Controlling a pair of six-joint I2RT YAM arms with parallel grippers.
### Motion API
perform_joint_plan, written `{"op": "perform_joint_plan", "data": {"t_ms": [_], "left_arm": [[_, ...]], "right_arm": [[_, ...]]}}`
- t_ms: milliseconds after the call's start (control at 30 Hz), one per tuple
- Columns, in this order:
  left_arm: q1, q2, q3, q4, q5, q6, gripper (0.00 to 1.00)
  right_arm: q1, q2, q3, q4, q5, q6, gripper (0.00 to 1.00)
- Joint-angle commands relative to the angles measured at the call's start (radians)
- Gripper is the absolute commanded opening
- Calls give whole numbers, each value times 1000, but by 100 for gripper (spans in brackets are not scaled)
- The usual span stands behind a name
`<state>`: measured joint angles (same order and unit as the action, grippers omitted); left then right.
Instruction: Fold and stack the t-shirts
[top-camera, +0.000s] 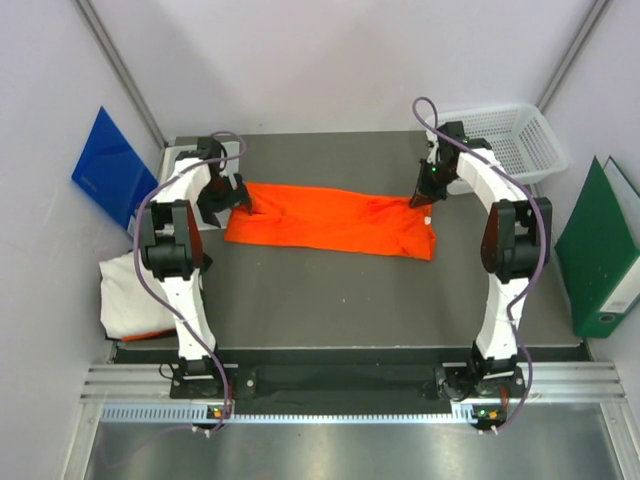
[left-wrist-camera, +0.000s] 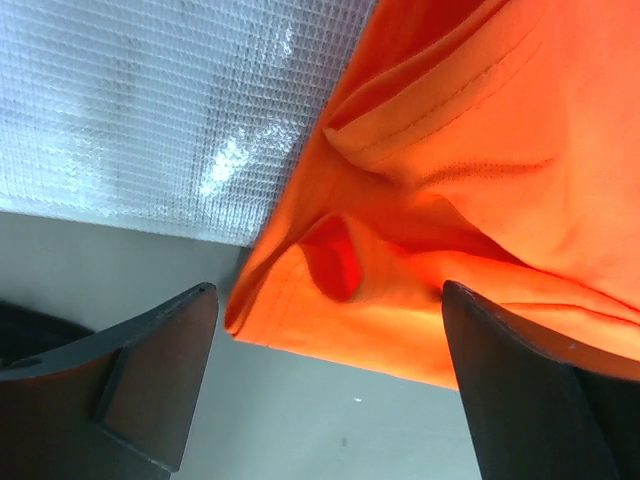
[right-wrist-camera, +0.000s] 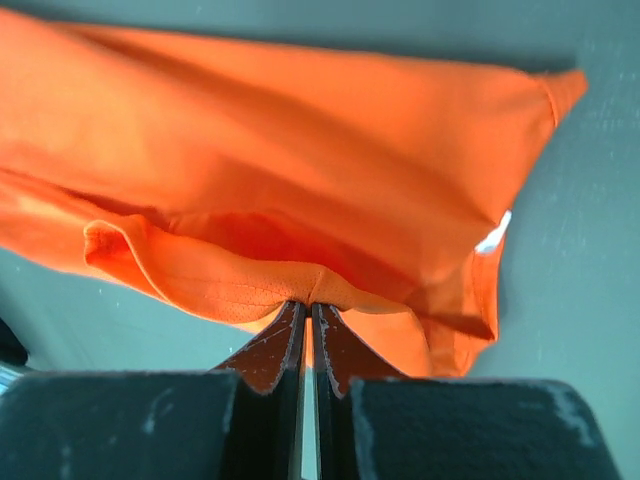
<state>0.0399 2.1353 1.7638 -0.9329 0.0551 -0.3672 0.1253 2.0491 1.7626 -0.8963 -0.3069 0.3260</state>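
The left gripper grabs the orange t-shirt by the rumpled edge at its end beside the plastic sheet next, to turn the folded t-shirt for folding.
The orange t-shirt (top-camera: 330, 220) lies as a long folded band across the far half of the table. My left gripper (top-camera: 236, 196) is at its left end, open. In the left wrist view the fingers (left-wrist-camera: 160, 370) stand wide apart, and the shirt's rumpled edge (left-wrist-camera: 450, 150) lies loose just past the tips of the left gripper (left-wrist-camera: 328, 292). My right gripper (top-camera: 420, 198) is at the shirt's right end, and its tips (right-wrist-camera: 308, 305) are shut on a pinch of the orange hem (right-wrist-camera: 300, 150). A white t-shirt (top-camera: 130, 295) lies folded on top of something orange at the table's left edge.
A white mesh basket (top-camera: 510, 140) stands at the back right corner. A blue folder (top-camera: 110, 165) leans on the left wall and a green binder (top-camera: 600, 250) stands on the right. A clear meshed plastic sheet (left-wrist-camera: 150, 110) lies beside the shirt's left end.
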Motion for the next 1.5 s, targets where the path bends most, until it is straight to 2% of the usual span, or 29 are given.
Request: {"op": "perform_joint_plan", "data": {"t_ms": [0,33,67,133,233,267,367,467,700,900,1100,1233,1333,1367,1400,1433,1467], "left_arm": [[3,-29,69,-31,-46,10,99],[5,-40,69,-26,-46,13,99],[3,-63,69,-21,-47,16,99],[3,-89,56,0,-46,27,99],[3,-141,25,58,-24,43,99],[3,-161,17,80,-9,51,99],[3,-179,14,136,8,68,99],[3,-143,48,175,32,70,99],[3,66,235,145,72,25,99],[2,169,313,166,107,1,99],[0,221,335,184,144,-4,95],[2,247,355,187,160,-6,74],[2,270,375,189,167,-13,51],[2,281,379,186,170,-15,29],[2,287,390,183,181,-16,19],[0,290,391,183,184,-16,4],[0,291,391,183,184,-19,0]], "right_arm": [[-15,69,72,31,63,38,0],[-15,78,78,24,87,47,1],[-16,83,86,13,116,56,12],[-16,54,71,34,207,84,27],[-3,-84,-29,133,304,123,51],[0,-122,-52,148,365,131,70],[2,-246,-130,151,402,171,94],[0,-345,-236,136,393,202,99],[-38,-466,-607,158,185,297,97],[-55,-494,-748,181,109,381,95],[-56,-491,-791,275,91,450,94],[-58,-511,-838,408,118,507,91],[-55,-446,-819,464,117,512,84],[-53,-426,-809,474,111,504,77],[-49,-399,-796,490,111,505,70],[-40,-385,-792,503,112,505,62],[-36,-377,-786,519,124,507,45]]}}
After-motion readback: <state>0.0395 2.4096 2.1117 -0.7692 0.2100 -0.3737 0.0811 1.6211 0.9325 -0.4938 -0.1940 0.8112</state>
